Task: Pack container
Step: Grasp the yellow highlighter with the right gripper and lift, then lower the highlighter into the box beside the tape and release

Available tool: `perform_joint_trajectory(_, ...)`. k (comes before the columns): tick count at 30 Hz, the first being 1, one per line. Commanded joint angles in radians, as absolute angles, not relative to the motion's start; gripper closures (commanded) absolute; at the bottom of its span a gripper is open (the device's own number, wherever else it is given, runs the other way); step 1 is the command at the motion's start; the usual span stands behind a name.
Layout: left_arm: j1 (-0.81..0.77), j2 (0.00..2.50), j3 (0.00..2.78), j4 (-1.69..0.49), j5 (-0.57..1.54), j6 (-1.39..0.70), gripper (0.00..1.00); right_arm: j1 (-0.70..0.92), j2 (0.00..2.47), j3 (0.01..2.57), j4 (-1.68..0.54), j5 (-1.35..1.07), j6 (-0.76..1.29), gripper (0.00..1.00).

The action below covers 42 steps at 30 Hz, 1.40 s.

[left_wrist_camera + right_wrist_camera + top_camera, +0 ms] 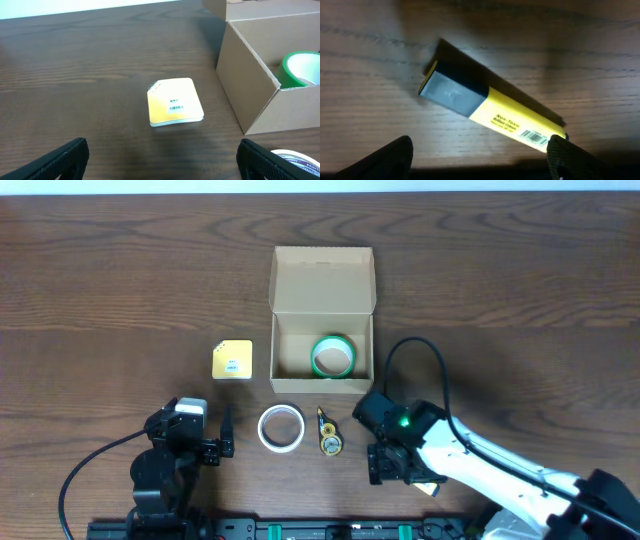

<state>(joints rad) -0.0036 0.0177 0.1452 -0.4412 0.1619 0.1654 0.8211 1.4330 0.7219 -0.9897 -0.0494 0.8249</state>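
The fingers are angled to the highlighter's body (510,117) and still above it; my right gripper should lower about 3 cm and move about 2 cm to the left before closing on it.
The brown cardboard container (285,305) stands open at mid-table with its flap lid folded back. A green tape roll (333,356) lies inside; the left wrist view shows the box wall (250,80) and the roll (302,67). My right gripper (390,465) is open in front of the box, low over a yellow highlighter (490,111) with a dark cap that lies diagonally on the table between its fingers (480,152). My left gripper (195,435) is open and empty, and its wrist view (160,160) looks towards the yellow pad.
A small yellow square pad (232,361) lies left of the box and shows in the left wrist view (175,102). A white tape roll (281,427) and a small yellow-and-black item (328,432) lie in front of the box, between the two grippers.
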Motion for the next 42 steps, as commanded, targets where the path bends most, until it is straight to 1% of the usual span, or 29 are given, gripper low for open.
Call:
perform_joint_trajectory(1,0.0,0.018,0.128,-0.444,0.174,0.18,0.05,0.822,1.482,0.695,-0.963,-0.034,0.86,0.14)
perform_joint_trajectory(7,0.0,0.018,0.128,-0.444,0.174,0.18,0.05,0.818,1.567,0.684,-0.907,0.011,0.862,0.16)
perform_joint_trajectory(8,0.0,0.018,0.128,-0.444,0.174,0.18,0.05,0.813,1.567,0.684,-0.907,0.011,0.863,0.18)
perform_joint_trajectory(10,0.0,0.018,0.128,-0.444,0.174,0.18,0.05,0.812,1.567,0.684,-0.907,0.006,0.875,0.29)
perform_joint_trajectory(11,0.0,0.018,0.128,-0.444,0.174,0.18,0.05,0.812,1.567,0.684,-0.906,-0.004,0.887,0.31)
perform_joint_trajectory(12,0.0,0.018,0.128,-0.444,0.174,0.18,0.05,0.812,1.567,0.684,-0.899,-0.024,0.903,0.35)
perform_joint_trajectory(14,0.0,0.018,0.128,-0.444,0.173,0.18,0.05,0.812,1.567,0.684,-0.875,-0.035,0.944,0.5)
perform_joint_trajectory(15,0.0,0.018,0.128,-0.444,0.174,0.18,0.04,0.812,1.567,0.684,-0.865,-0.035,0.95,0.56)
perform_joint_trajectory(16,0.0,0.018,0.128,-0.444,0.174,0.18,0.05,0.812,1.567,0.684,-0.854,-0.035,0.95,0.59)
perform_joint_trajectory(17,0.0,0.018,0.128,-0.444,0.174,0.18,0.05,0.812,1.567,0.684,-0.85,-0.035,0.95,0.65)
perform_joint_trajectory(20,0.0,0.018,0.128,-0.444,0.174,0.18,0.05,0.812,1.567,0.684,-0.807,-0.034,0.95,0.89)
perform_joint_trajectory(21,0.0,0.018,0.128,-0.444,0.174,0.18,0.04,0.812,1.567,0.684,-0.793,-0.034,0.95,0.93)
perform_joint_trajectory(23,0.0,0.018,0.128,-0.444,0.174,0.179,0.05,0.812,1.567,0.685,-0.773,-0.033,0.95,0.98)
perform_joint_trajectory(29,0.0,0.018,0.128,-0.444,0.174,0.18,0.04,0.812,1.539,0.736,-0.789,-0.034,0.949,0.99)
perform_joint_trajectory(35,0.0,0.018,0.128,-0.444,0.174,0.18,0.05,0.813,1.399,0.863,-0.844,-0.027,0.925,0.99)
perform_joint_trajectory(38,0.0,0.018,0.128,-0.444,0.174,0.18,0.05,0.813,1.309,0.936,-0.85,-0.011,0.875,0.99)
perform_joint_trajectory(42,0.0,0.018,0.128,-0.444,0.174,0.18,0.04,0.81,1.296,1.055,-0.848,0.052,0.778,0.99)
